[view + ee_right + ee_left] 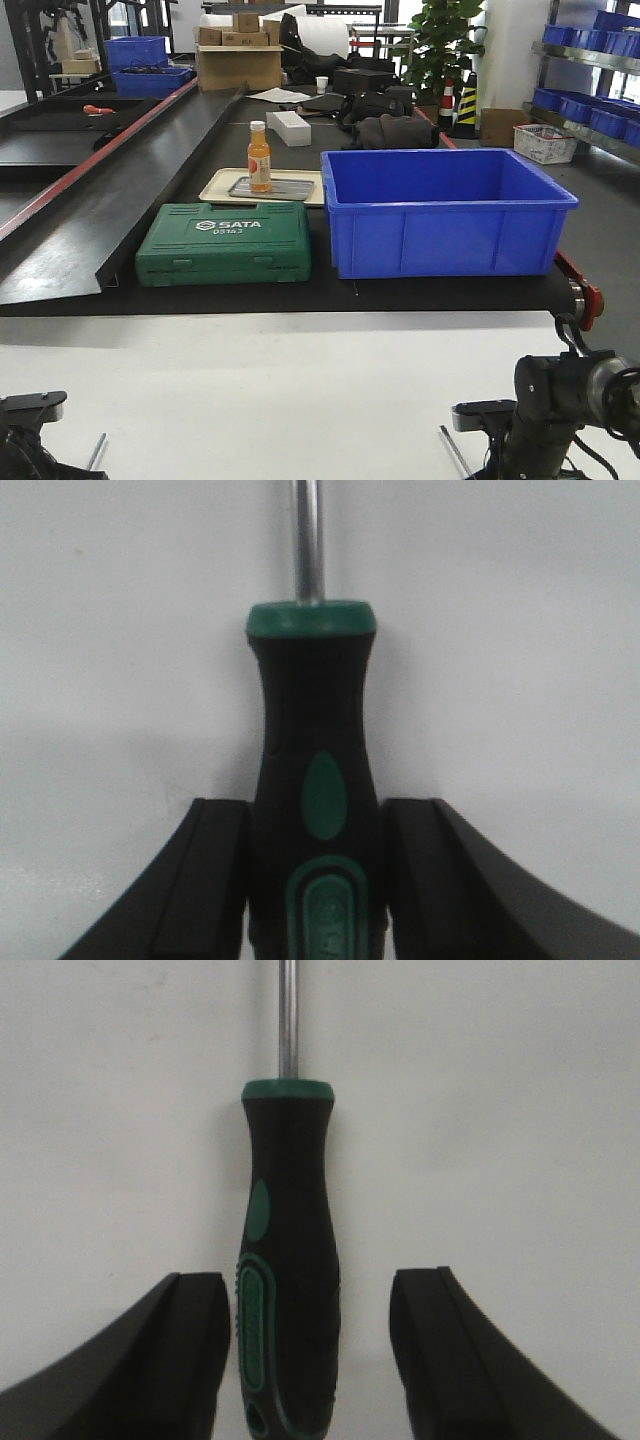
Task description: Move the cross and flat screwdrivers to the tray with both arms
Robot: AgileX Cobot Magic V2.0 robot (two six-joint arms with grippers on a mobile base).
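Note:
Next, the left gripper grabs the screwdriver (288,1030) by its black-and-green handle (288,1320) to transfer it to the tray.
One black-and-green screwdriver (288,1260) lies on the white table, its steel shaft pointing away. My left gripper (310,1280) is open and straddles the handle: the left finger (190,1350) is nearly against it, and a gap remains at the right finger (450,1350). The other screwdriver (316,750) has its handle pinched between both pads of my right gripper (318,805), which is shut on it. In the front view only the two shafts (97,450) (455,450) and parts of both arms (560,395) show. Both tips are visible. The tray is in view.
Beyond the white table (300,380) runs a black conveyor holding a green SATA case (225,243), a blue bin (445,210), and a cream-coloured tray (305,188) with a small dark grey tray and an orange bottle (259,157).

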